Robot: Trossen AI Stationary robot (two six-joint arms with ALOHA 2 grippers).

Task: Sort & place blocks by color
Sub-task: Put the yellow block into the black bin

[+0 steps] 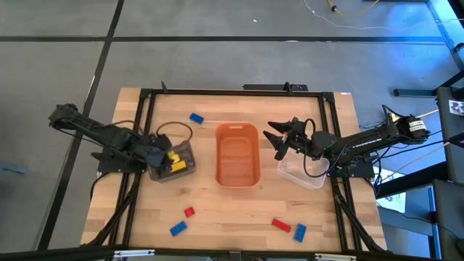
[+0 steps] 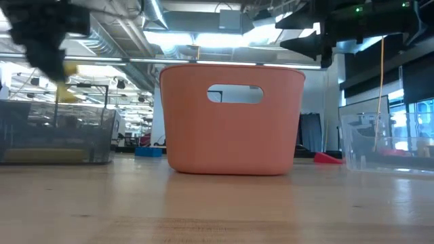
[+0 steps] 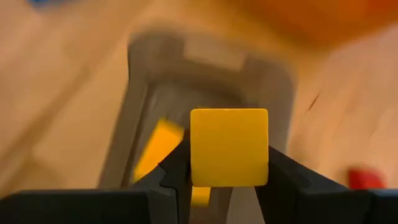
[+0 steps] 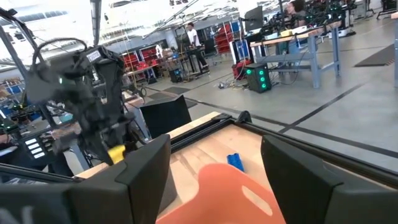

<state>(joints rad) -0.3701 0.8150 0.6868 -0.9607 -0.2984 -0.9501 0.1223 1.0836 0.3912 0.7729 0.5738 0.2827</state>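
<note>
My left gripper holds the yellow block (image 3: 229, 147) until it is lower; it hangs above the rim of the dark bin (image 3: 180, 93) and would fall if released now.
My left gripper (image 1: 165, 155) hangs over the dark bin (image 1: 181, 165) at the table's left, shut on a yellow block (image 3: 229, 147). Another yellow block (image 3: 157, 149) lies inside that bin. My right gripper (image 1: 279, 139) stands open and level, with nothing between its fingers, between the orange tub (image 1: 238, 154) and the clear bin (image 1: 301, 174). Loose on the table lie a blue block (image 1: 196, 117) at the far side, and a red block (image 1: 189, 212), a blue block (image 1: 177, 228), a red block (image 1: 281, 225) and a blue block (image 1: 300, 232) near the front. My left gripper pinches the yellow block by two opposite sides (image 3: 195, 149) between its two fingers (image 3: 177, 171). The fingers slant downward from the table's left side. The block is lifted clear above the dark bin's opening, one flat face turned toward the wrist camera.
The orange tub (image 2: 230, 118) stands mid-table between the dark bin (image 2: 54, 132) and the clear bin (image 2: 390, 139). A black frame (image 1: 232, 91) runs around the work area. The room behind holds benches and people.
</note>
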